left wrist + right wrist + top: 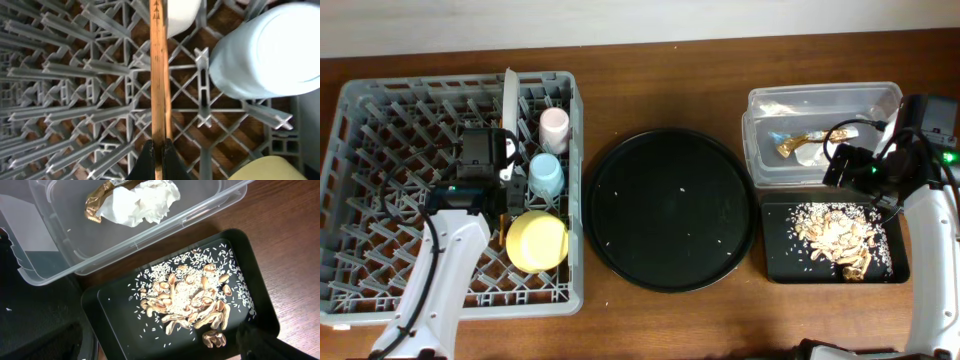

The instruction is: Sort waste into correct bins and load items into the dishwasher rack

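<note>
The held chopstick (158,75) runs low along the rack grid beside the resting chopstick, so it is time for my left gripper to let go of it now.
The grey dishwasher rack (380,150) holds a pink cup (553,124), a blue cup (546,175), a yellow bowl (536,241) and a pale plate on edge (508,100). My left gripper (508,185) is low over the rack, left of the blue cup. In the left wrist view it (160,150) is shut on the wooden chopsticks (160,75), which lie along the rack grid (75,75). The clear tub (820,100) holds the white tissue (142,202) and foil wrapper (97,202). The small black tray (780,260) holds the food scraps (192,300). My right gripper (160,345) hangs open and empty above it.
The large round black tray (670,210) sits between the rack and the bins, with a few rice grains on it. Loose rice lies among the scraps. The tub and small tray stand close together at the table's right edge.
</note>
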### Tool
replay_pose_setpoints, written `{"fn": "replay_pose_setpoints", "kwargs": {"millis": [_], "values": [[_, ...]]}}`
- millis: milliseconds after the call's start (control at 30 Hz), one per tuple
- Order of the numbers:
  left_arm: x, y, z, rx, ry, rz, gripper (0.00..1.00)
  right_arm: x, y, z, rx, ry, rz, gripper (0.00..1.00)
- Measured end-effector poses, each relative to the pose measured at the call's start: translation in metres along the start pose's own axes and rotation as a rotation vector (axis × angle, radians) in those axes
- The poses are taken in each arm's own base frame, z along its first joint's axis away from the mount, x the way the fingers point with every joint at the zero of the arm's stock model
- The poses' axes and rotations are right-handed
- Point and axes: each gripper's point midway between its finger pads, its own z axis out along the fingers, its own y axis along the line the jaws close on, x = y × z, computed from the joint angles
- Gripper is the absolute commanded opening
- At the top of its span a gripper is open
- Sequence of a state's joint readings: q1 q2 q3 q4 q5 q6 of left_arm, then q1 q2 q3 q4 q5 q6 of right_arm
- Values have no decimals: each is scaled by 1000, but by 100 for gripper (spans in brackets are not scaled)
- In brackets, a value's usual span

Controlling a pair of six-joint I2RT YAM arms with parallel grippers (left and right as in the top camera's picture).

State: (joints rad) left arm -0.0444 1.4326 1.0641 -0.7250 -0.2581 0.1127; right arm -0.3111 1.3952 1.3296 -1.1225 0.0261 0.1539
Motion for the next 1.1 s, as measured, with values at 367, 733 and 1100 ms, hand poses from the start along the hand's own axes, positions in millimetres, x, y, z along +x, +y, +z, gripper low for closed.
{"fn": "replay_pose_setpoints", "kwargs": {"millis": [367,733,1100], "values": [[-5,-1,-4,30,-28,-28,48,0,0,0,0,0,0,99],[-53,-6,-149,292,-490,-227,99,0,0,0,0,0,0,99],[-53,-10,-150,321,-488,-234,99,0,0,0,0,0,-1,99]]}}
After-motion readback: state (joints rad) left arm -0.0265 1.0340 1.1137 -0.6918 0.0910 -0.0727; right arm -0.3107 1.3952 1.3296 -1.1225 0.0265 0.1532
